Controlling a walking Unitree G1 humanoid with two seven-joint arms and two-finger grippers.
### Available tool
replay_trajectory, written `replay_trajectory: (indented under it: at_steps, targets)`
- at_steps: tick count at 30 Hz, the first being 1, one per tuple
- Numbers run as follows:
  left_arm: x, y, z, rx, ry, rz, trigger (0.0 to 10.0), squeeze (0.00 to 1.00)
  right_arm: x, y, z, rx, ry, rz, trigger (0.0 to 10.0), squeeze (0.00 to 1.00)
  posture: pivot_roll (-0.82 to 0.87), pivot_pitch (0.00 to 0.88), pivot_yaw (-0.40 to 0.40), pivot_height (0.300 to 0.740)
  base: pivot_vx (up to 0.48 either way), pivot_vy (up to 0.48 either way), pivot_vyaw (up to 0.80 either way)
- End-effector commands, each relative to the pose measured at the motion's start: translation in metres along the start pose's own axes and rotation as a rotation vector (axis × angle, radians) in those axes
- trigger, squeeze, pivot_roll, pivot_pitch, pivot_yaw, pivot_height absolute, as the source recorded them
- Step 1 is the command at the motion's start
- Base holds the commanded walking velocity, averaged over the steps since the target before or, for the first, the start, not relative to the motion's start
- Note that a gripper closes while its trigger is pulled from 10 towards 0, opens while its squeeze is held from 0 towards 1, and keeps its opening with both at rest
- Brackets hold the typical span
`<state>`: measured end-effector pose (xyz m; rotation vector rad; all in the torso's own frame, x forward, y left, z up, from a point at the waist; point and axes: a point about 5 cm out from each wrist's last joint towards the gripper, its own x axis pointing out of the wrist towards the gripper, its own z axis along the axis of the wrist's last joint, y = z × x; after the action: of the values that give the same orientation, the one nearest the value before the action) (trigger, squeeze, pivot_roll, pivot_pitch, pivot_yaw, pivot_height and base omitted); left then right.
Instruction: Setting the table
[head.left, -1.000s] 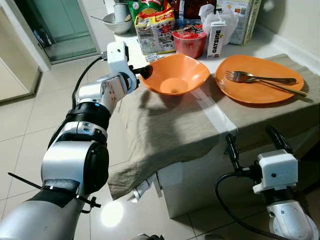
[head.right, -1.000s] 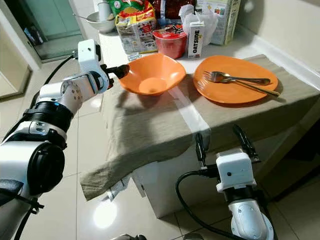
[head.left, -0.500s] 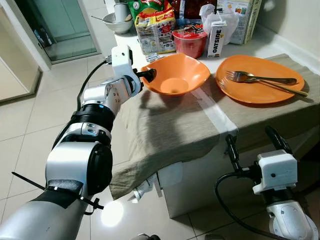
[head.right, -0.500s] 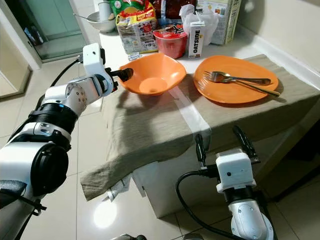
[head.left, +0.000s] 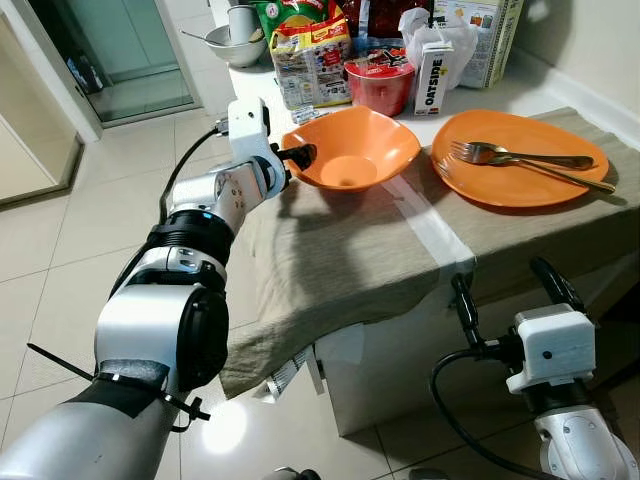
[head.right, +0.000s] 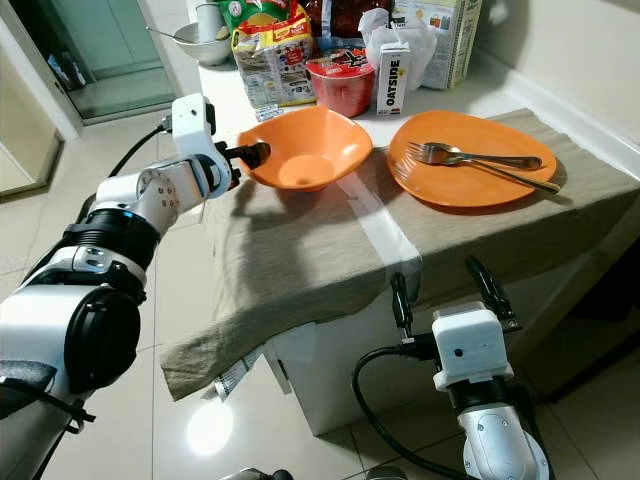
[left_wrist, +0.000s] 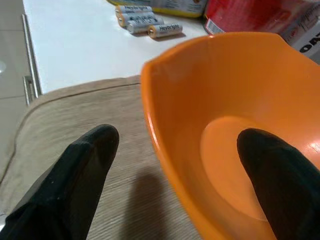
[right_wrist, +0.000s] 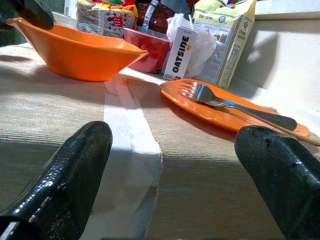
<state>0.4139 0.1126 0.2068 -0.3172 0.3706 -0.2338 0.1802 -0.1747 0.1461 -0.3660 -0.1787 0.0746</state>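
My left gripper grabs the orange bowl by its thin rim (left_wrist: 161, 150) next, since the bowl spreads too wide for the fingers.
An orange bowl (head.left: 350, 148) stands on the beige cloth (head.left: 330, 250) near the table's far left corner. My left gripper (head.left: 300, 155) is open at the bowl's left rim: in the left wrist view one finger (left_wrist: 85, 170) is outside over the cloth and the other (left_wrist: 275, 175) is inside the bowl (left_wrist: 210, 100). To the right lies an orange plate (head.left: 520, 185) with a fork (head.left: 510, 156) and a second utensil on it. My right gripper (head.left: 505, 285) is open, low in front of the table's near edge, with nothing in it.
Behind the bowl are snack bags (head.left: 310, 60), a red noodle cup (head.left: 378, 85), an Oatside carton (head.left: 432, 75) and a metal bowl (head.left: 235, 45). Batteries (left_wrist: 145, 22) lie on the white top. The cloth hangs over the table's front left corner. Tiled floor lies to the left.
My left arm has reached a little further right, bringing its fingers over the bowl's left rim. The bowl, the plate and the right arm have stayed put.
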Motion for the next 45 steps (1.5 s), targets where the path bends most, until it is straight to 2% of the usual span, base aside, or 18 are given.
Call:
replay_trajectory:
  at_steps: [1, 12, 13, 14, 15, 16, 17, 29, 45]
  targets:
    - [0.0000, 0.0061, -0.0054, -0.010, 0.019, 0.021, 10.0, 0.00, -0.0008, 0.0027, 0.0033, 0.003, -0.004, 0.012, 10.0, 0.00, -0.28, 0.054, 0.139, 0.740, 0.000, 0.000, 0.00]
    - [0.0003, 0.0067, -0.0077, -0.001, 0.039, 0.025, 10.0, 0.00, -0.0016, 0.0036, 0.0039, 0.004, -0.003, 0.015, 10.0, 0.00, -0.28, 0.057, 0.143, 0.740, 0.000, 0.000, 0.00]
    - [0.0003, 0.0067, -0.0078, 0.000, 0.041, 0.025, 8.9, 0.00, -0.0017, 0.0038, 0.0039, 0.004, -0.003, 0.015, 10.0, 0.00, -0.28, 0.057, 0.143, 0.740, 0.000, 0.000, 0.00]
    - [0.0004, 0.0069, -0.0080, 0.000, 0.042, 0.025, 6.0, 0.00, -0.0018, 0.0039, 0.0039, 0.004, -0.002, 0.015, 10.0, 0.00, -0.28, 0.057, 0.143, 0.740, 0.000, 0.000, 0.00]
    - [0.0004, 0.0070, -0.0081, 0.001, 0.043, 0.026, 4.6, 0.00, -0.0018, 0.0040, 0.0039, 0.004, -0.002, 0.015, 10.0, 0.00, -0.28, 0.057, 0.143, 0.740, 0.000, 0.000, 0.00]
    - [0.0004, 0.0070, -0.0081, 0.001, 0.043, 0.026, 4.6, 0.00, -0.0018, 0.0040, 0.0039, 0.004, -0.002, 0.015, 10.0, 0.00, -0.28, 0.057, 0.143, 0.740, 0.000, 0.000, 0.00]
    - [0.0004, 0.0070, -0.0079, 0.003, 0.042, 0.023, 0.0, 0.00, -0.0018, 0.0042, 0.0041, 0.003, -0.003, 0.015, 10.0, 0.00, -0.28, 0.059, 0.143, 0.740, 0.000, 0.000, 0.00]
    - [0.0011, 0.0046, -0.0107, 0.038, 0.045, -0.006, 0.0, 0.00, -0.0029, 0.0050, 0.0050, 0.002, -0.004, 0.020, 10.0, 0.00, -0.28, 0.061, 0.142, 0.740, 0.000, 0.000, 0.00]
    - [0.0015, -0.0026, -0.0115, 0.015, 0.068, -0.063, 0.0, 0.00, -0.0045, 0.0065, 0.0051, 0.005, 0.001, 0.020, 10.0, 0.00, -0.28, 0.066, 0.146, 0.740, 0.000, 0.000, 0.00]
